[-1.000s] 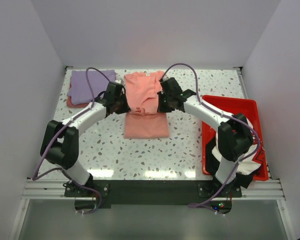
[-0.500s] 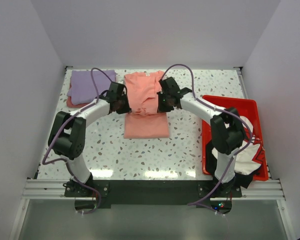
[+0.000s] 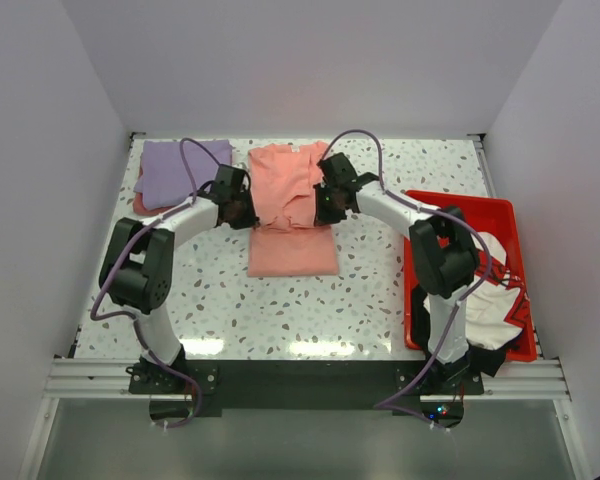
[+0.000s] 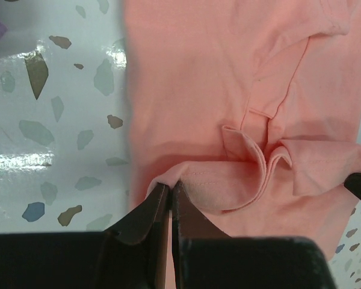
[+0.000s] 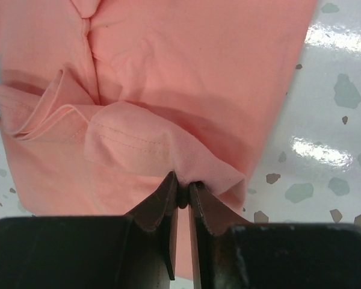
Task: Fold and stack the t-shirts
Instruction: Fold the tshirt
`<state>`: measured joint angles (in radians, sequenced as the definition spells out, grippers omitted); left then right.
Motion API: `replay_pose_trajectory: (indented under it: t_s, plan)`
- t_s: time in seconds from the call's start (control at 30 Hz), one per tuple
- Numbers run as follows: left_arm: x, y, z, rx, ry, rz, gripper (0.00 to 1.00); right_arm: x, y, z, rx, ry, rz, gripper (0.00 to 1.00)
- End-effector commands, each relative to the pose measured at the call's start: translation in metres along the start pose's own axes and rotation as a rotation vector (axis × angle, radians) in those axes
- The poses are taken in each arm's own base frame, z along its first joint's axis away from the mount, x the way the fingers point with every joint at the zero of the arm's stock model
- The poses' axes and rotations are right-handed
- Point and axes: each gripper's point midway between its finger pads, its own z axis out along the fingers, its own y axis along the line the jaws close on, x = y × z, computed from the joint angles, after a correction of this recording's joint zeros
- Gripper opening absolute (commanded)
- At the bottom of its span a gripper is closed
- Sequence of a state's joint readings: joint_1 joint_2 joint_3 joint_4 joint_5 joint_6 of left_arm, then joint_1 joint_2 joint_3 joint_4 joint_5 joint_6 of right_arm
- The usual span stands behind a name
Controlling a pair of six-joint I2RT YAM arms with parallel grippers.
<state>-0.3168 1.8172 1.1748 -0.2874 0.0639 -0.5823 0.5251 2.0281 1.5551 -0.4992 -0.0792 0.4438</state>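
I should open my left gripper now and let go of the shirt's hemmed corner. The corner is just above the shirt's cloth, so it would land folded.
A salmon-pink t-shirt lies in the middle of the table, its near half doubled back over its far half. My left gripper is at the shirt's left edge, shut on a hemmed corner of the fabric. My right gripper is at the right edge and pinches the other hemmed corner, with only a thin slit between its fingertips. Both lifted corners hang just above the cloth under them. A folded lavender-purple t-shirt rests at the back left.
A red tray stands at the right edge with a white shirt and dark cloth bunched in it. A strip of pink cloth shows under the lavender shirt. White walls close the table on three sides.
Both grippers have held the shirt's corners nearly in place. The right arm's elbow has swung in. The right fingertips stand slightly further apart than before.
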Motion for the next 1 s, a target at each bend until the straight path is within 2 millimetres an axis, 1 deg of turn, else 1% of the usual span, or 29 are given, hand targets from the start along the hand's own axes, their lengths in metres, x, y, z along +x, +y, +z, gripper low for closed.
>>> replay_pose_trajectory:
  t_s: [0.0, 0.03, 0.1, 0.13, 0.2, 0.23, 0.27, 0.3, 0.33, 0.37, 0.4, 0.43, 0.47, 0.5, 0.53, 0.57, 0.6, 0.63, 0.67, 0.7, 0.73, 0.77, 0.8, 0.83, 0.87, 0.9, 0.93, 0.97]
  plan:
    - [-0.03, -0.01, -0.002, 0.039, -0.079, -0.004, 0.05, -0.022, 0.009, -0.005, -0.044, -0.046, -0.018, 0.14]
    - [-0.03, -0.009, -0.003, 0.031, -0.084, -0.005, 0.05, -0.023, 0.008, -0.006, -0.042, -0.047, -0.016, 0.16]
    - [-0.033, -0.004, -0.004, 0.006, -0.095, -0.006, 0.11, -0.024, 0.005, -0.005, -0.035, -0.042, -0.014, 0.22]
    - [-0.036, -0.005, -0.006, 0.007, -0.097, -0.007, 0.16, -0.026, 0.003, -0.007, -0.027, -0.048, -0.013, 0.3]
    - [-0.039, -0.008, -0.011, 0.013, -0.093, 0.003, 0.25, -0.031, 0.001, -0.01, -0.026, -0.054, -0.019, 0.35]
    - [-0.043, -0.011, -0.017, 0.022, -0.106, 0.004, 0.47, -0.035, 0.005, -0.014, -0.035, -0.06, -0.027, 0.45]
    - [-0.047, -0.013, -0.023, 0.025, -0.121, 0.004, 0.66, -0.034, 0.004, -0.017, -0.033, -0.05, -0.032, 0.52]
    - [-0.049, -0.014, -0.028, 0.028, -0.135, 0.003, 0.8, -0.036, 0.006, -0.021, -0.039, -0.052, -0.048, 0.59]
    - [-0.053, -0.018, -0.04, 0.041, -0.161, 0.001, 0.91, -0.037, 0.006, -0.024, -0.038, -0.052, -0.05, 0.7]
    - [-0.054, -0.017, -0.045, 0.041, -0.174, -0.004, 1.0, -0.038, 0.006, -0.031, -0.03, -0.057, -0.051, 0.99]
    - [-0.056, -0.019, -0.051, 0.049, -0.189, -0.013, 1.0, -0.038, 0.006, -0.034, -0.03, -0.061, -0.053, 0.99]
    - [-0.054, -0.019, -0.061, 0.057, -0.203, -0.02, 1.0, -0.033, 0.004, -0.035, -0.027, -0.052, -0.052, 0.99]
    - [-0.054, -0.019, -0.066, 0.063, -0.212, -0.026, 1.0, -0.035, 0.007, -0.043, -0.039, -0.068, -0.057, 0.99]
    - [-0.046, -0.015, -0.068, 0.059, -0.203, -0.04, 1.0, -0.033, 0.009, -0.046, -0.054, -0.069, -0.056, 0.99]
    - [-0.047, -0.017, -0.08, 0.073, -0.224, -0.045, 1.0, -0.023, 0.008, -0.044, -0.062, -0.049, -0.052, 0.99]
    - [-0.044, -0.016, -0.084, 0.076, -0.228, -0.049, 1.0, -0.022, 0.011, -0.046, -0.083, -0.054, -0.053, 0.99]
    - [-0.032, -0.009, -0.084, 0.063, -0.208, -0.063, 1.0, -0.018, 0.021, -0.053, -0.129, -0.052, -0.064, 0.99]
    - [-0.032, -0.01, -0.096, 0.073, -0.231, -0.068, 1.0, -0.008, 0.022, -0.05, -0.144, -0.032, -0.07, 0.99]
    - [-0.027, -0.006, -0.1, 0.069, -0.232, -0.073, 1.0, -0.007, 0.03, -0.051, -0.18, -0.035, -0.088, 0.99]
    - [-0.022, -0.003, -0.104, 0.062, -0.23, -0.088, 1.0, 0.0, 0.04, -0.051, -0.229, -0.015, -0.113, 0.99]
    - [-0.011, 0.002, -0.111, 0.064, -0.23, -0.094, 1.0, 0.007, 0.051, -0.051, -0.263, 0.0, -0.137, 0.99]
    - [-0.005, 0.005, -0.114, 0.063, -0.229, -0.099, 1.0, 0.009, 0.059, -0.05, -0.29, 0.007, -0.156, 0.99]
    - [0.01, 0.014, -0.114, 0.048, -0.205, -0.106, 1.0, 0.018, 0.069, -0.045, -0.316, 0.032, -0.186, 0.99]
    - [0.01, 0.017, -0.124, 0.043, -0.232, -0.112, 1.0, 0.015, 0.077, -0.045, -0.33, 0.026, -0.203, 0.99]
    - [0.017, 0.024, -0.126, 0.016, -0.225, -0.117, 1.0, 0.017, 0.082, -0.042, -0.335, 0.035, -0.219, 0.99]
    - [0.027, 0.032, -0.126, -0.006, -0.21, -0.123, 1.0, 0.025, 0.089, -0.033, -0.335, 0.059, -0.241, 0.99]
    - [0.029, 0.034, -0.133, -0.008, -0.224, -0.126, 1.0, 0.017, 0.097, -0.033, -0.343, 0.04, -0.254, 0.99]
    - [0.036, 0.041, -0.134, -0.031, -0.211, -0.131, 1.0, 0.017, 0.101, -0.03, -0.349, 0.043, -0.26, 0.99]
